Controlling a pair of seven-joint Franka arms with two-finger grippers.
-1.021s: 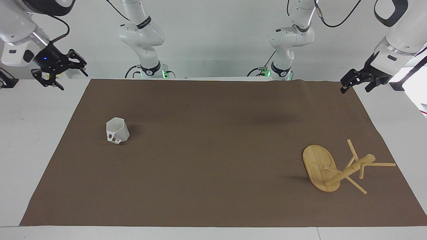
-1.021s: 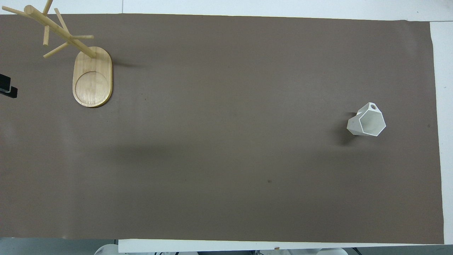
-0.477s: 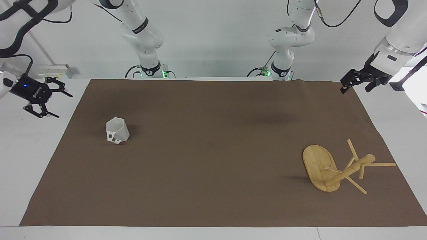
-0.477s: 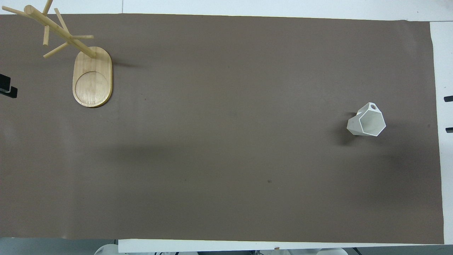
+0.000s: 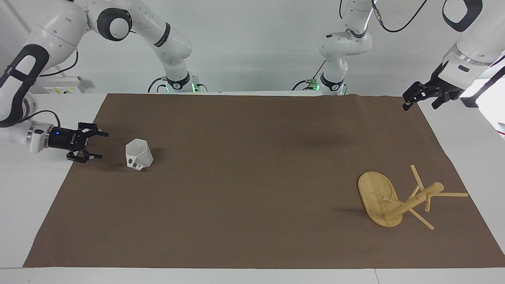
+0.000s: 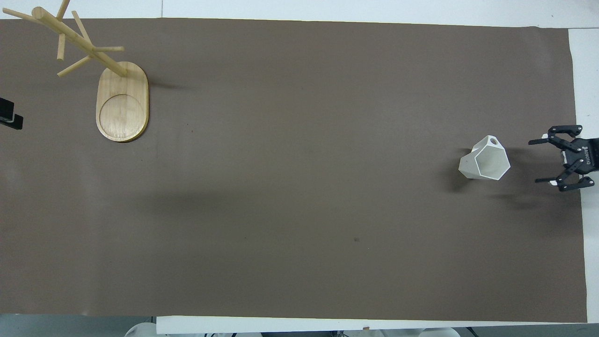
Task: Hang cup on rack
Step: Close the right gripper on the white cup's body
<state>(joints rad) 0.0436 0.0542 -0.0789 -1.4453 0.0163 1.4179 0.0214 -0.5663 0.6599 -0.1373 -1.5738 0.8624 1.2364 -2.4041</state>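
My right gripper grabs the white cup by its side [image 6: 471,159] next, so the white cup's pierced handle [image 6: 493,141] stays free to hang on the rack.
The white faceted cup [image 5: 139,154] stands upright on the brown mat toward the right arm's end of the table, its pierced handle on the side farther from the robots; it also shows in the overhead view [image 6: 485,158]. My right gripper [image 5: 103,145] is open and empty, held low and level at the mat's edge beside the cup, fingers pointing at it with a gap between; it also shows in the overhead view [image 6: 534,161]. The bamboo rack [image 5: 376,193] stands on its oval base toward the left arm's end, farther from the robots than the cup, and also shows in the overhead view [image 6: 122,100]. My left gripper [image 5: 410,100] waits raised over the mat's corner.
The brown mat [image 5: 252,177] covers most of the white table. The rack's thin pegs [image 5: 453,194] stick out from its post in all directions. Nothing else lies on the mat.
My right gripper has come down from high beside the table and swung in toward the cup, now low at the mat's edge. The cup, rack and left arm have not moved.
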